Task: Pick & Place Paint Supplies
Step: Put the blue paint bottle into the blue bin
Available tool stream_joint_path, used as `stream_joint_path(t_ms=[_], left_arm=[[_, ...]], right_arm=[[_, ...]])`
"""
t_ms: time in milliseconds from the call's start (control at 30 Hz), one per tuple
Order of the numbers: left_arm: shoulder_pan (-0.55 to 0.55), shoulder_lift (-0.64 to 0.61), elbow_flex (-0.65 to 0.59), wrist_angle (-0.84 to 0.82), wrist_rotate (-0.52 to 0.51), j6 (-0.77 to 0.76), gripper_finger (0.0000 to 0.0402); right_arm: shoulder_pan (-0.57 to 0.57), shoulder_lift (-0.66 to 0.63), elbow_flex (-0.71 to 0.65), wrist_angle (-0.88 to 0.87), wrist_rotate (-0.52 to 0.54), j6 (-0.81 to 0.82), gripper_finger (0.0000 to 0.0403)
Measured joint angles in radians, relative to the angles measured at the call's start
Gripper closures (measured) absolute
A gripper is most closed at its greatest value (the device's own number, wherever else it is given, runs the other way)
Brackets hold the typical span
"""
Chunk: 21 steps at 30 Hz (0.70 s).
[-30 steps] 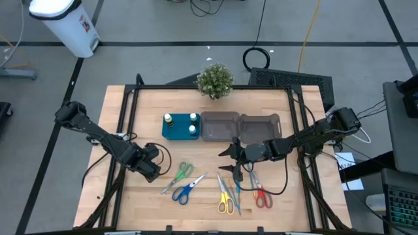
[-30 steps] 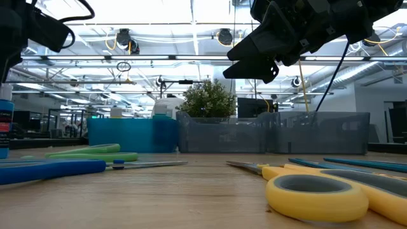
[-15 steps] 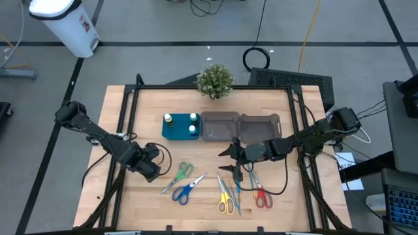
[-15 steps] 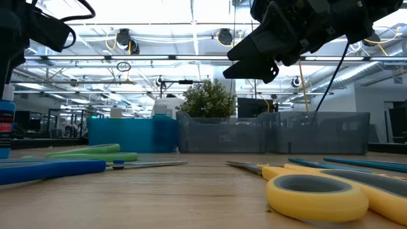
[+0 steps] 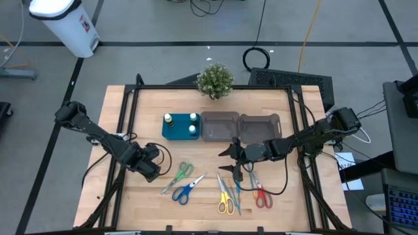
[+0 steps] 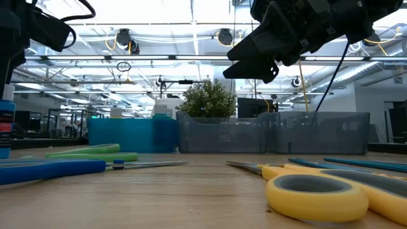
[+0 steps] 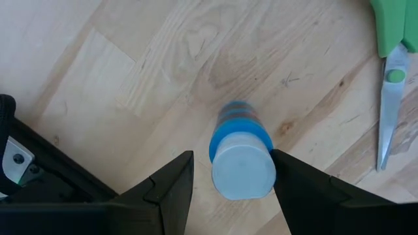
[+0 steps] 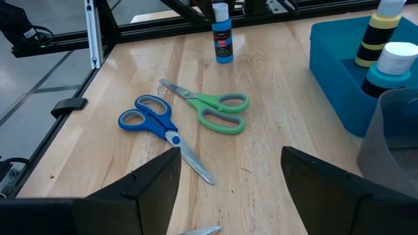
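The robot's left gripper should close on the white cap, as its open fingers are on either side of the cap in the left wrist view.
A small blue bottle with a white cap [image 7: 241, 171] stands upright on the wood near the table's left edge and also shows in the right wrist view [image 8: 222, 36]. My left gripper [image 7: 234, 186] points down over it, open, one finger on either side of the cap. My right gripper [image 5: 228, 160] hangs open above mid-table, with nothing between its fingers [image 8: 157, 189]. Green scissors [image 5: 183, 171], blue scissors [image 5: 188, 188], yellow scissors [image 5: 225, 199], red scissors [image 5: 261, 194] and thin blue sticks [image 5: 237, 192] lie flat on the table. Three bottles stand in the teal tray [image 5: 177, 130].
Two grey translucent bins [image 5: 220, 125] [image 5: 262, 127] stand beside the teal tray toward the far edge. A potted plant [image 5: 215, 79] sits at the far edge. A black frame [image 5: 127, 117] borders the table. Bare wood lies between the green scissors and the tray.
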Motion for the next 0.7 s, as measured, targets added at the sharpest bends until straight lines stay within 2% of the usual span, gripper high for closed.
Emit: stream_joint_path(t_ms=[700], left_arm=[[0.000,0.000,0.000,0.030,-0.001,0.011,0.0192]], right_arm=[[0.000,0.000,0.000,0.000,0.000,0.000,0.0149]])
